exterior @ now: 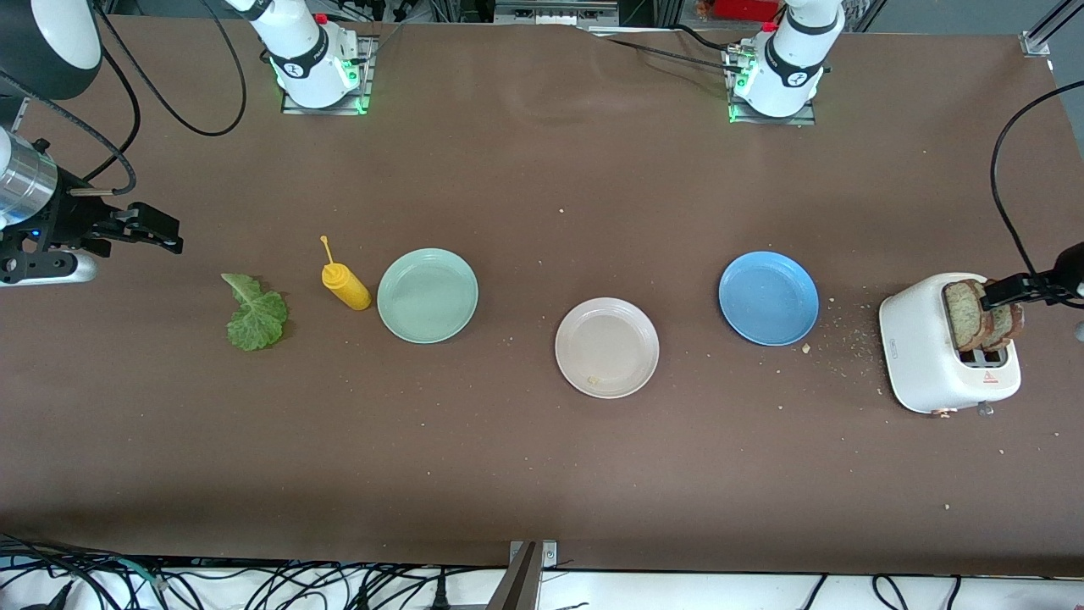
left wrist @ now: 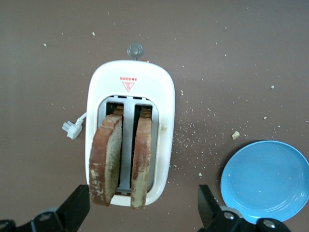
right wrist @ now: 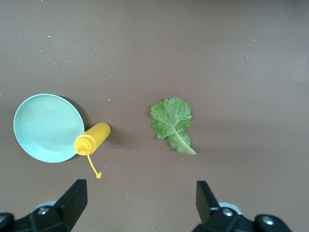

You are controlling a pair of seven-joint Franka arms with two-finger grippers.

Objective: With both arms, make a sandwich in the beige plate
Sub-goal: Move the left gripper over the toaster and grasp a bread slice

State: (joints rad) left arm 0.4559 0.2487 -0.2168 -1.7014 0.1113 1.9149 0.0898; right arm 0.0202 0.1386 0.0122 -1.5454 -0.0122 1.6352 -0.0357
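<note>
The left gripper grabs the bread slice nearest the blue plate by its top edge (exterior: 986,319) next, as the toaster slot (exterior: 967,357) hides the slice's lower part.
Two brown bread slices (exterior: 976,315) stand upright in the slots of a white toaster (exterior: 923,356) at the left arm's end of the table. My left gripper (exterior: 991,294) is open over the toaster, its jaws wide apart above the slices (left wrist: 107,159) and touching nothing (left wrist: 143,208). A green lettuce leaf (exterior: 254,313) lies flat on the table at the right arm's end. My right gripper (exterior: 169,233) is open and empty, over the table near the leaf (right wrist: 171,121). The beige plate (exterior: 606,347) sits mid-table, holding only a crumb.
A yellow squeeze bottle (exterior: 345,285) lies between the leaf and a mint green plate (exterior: 428,295). A blue plate (exterior: 768,297) sits between the beige plate and the toaster. Crumbs are scattered around the toaster. Its white plug (left wrist: 72,128) lies beside it.
</note>
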